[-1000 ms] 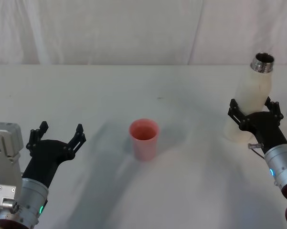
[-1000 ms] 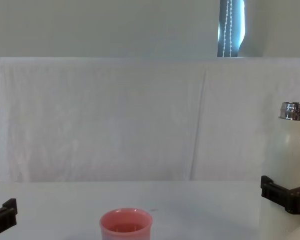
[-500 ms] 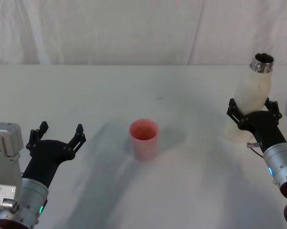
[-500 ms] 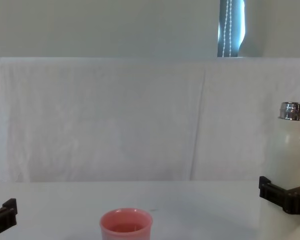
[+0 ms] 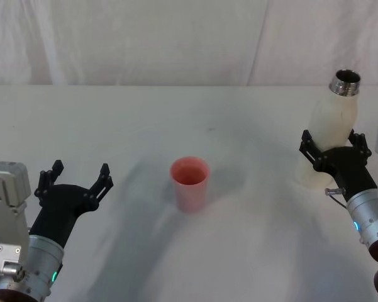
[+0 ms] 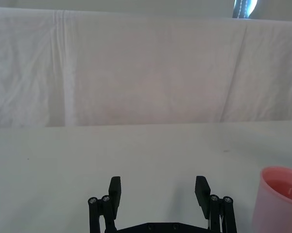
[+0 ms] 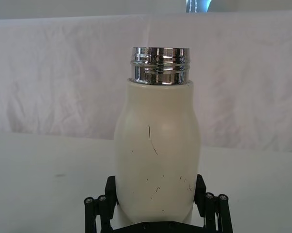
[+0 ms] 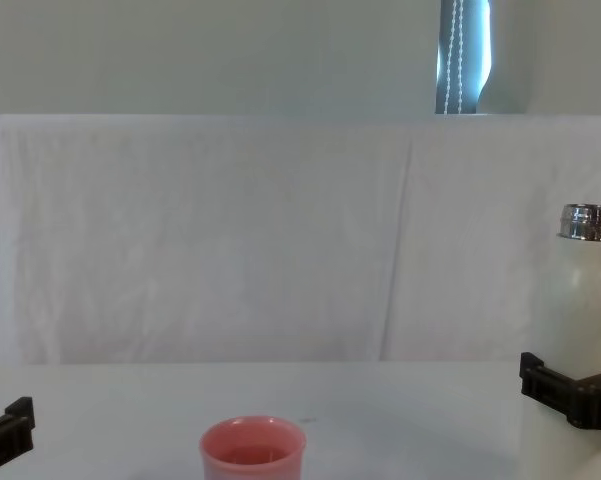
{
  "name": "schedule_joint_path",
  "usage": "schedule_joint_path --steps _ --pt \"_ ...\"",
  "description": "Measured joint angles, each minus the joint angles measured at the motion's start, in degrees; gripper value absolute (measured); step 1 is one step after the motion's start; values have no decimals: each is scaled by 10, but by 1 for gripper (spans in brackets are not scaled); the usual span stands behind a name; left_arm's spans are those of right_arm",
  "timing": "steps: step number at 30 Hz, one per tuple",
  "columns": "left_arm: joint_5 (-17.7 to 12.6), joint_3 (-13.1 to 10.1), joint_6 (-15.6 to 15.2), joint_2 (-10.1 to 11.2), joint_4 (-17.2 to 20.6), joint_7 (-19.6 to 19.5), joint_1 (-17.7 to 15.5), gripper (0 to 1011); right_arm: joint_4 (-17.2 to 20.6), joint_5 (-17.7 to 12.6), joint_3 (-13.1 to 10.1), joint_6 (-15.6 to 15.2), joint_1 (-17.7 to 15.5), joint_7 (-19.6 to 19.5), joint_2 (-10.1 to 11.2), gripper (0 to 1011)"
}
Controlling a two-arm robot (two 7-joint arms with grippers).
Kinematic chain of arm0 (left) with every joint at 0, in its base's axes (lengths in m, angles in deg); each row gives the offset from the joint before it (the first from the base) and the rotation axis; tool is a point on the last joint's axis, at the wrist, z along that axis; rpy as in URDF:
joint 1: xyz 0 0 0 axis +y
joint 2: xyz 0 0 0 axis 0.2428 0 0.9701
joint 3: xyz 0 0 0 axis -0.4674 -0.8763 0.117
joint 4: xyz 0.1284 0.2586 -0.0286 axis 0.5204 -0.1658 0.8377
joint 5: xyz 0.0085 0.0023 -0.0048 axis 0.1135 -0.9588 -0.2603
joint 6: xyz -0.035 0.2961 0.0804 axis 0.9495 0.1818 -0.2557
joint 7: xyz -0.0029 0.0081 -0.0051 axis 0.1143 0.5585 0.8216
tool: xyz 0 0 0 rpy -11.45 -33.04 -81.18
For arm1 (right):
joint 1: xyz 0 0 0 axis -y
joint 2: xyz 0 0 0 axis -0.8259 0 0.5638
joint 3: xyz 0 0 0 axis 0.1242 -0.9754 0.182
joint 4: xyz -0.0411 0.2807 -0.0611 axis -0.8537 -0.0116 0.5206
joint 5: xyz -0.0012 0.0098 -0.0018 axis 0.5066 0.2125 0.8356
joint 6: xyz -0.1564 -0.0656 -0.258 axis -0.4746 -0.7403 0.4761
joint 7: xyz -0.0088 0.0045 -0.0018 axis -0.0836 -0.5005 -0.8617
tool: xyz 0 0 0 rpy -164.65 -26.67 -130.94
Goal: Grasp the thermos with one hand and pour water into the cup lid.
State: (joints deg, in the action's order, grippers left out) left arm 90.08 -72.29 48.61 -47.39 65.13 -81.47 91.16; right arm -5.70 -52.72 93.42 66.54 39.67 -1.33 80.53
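Note:
The right gripper already holds the thermos by its lower body (image 7: pixel 155 199), which leaves its steel neck (image 7: pixel 160 66) free to pour water into the cup lid.
The cream-white thermos (image 5: pixel 332 119) stands upright at the table's right side, its steel neck uncapped. My right gripper (image 5: pixel 334 143) is closed around its lower body, one finger on each side, pressed against the walls. In the right wrist view the thermos (image 7: pixel 155 145) rises between the right gripper's (image 7: pixel 155 187) two fingers. The pink cup stands upright mid-table, well to the left of the thermos. My left gripper (image 5: pixel 75 176) hovers open and empty near the front left; the left wrist view has the cup beside it.
A white cloth hangs as a backdrop (image 8: pixel 230 230) behind the table (image 5: pixel 176 126). Bare tabletop lies between the cup and the thermos. In the chest view the thermos (image 8: pixel 590 320) stands at the right edge.
My right gripper has shifted very slightly around the thermos. The thermos, the cup and the left gripper have not moved.

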Motion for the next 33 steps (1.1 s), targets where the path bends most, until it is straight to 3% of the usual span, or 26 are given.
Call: schedule_joint_path --steps 33 --pt "0 0 0 0 0 0 0 1001 17 -3 -1 1 4 6 5 960"
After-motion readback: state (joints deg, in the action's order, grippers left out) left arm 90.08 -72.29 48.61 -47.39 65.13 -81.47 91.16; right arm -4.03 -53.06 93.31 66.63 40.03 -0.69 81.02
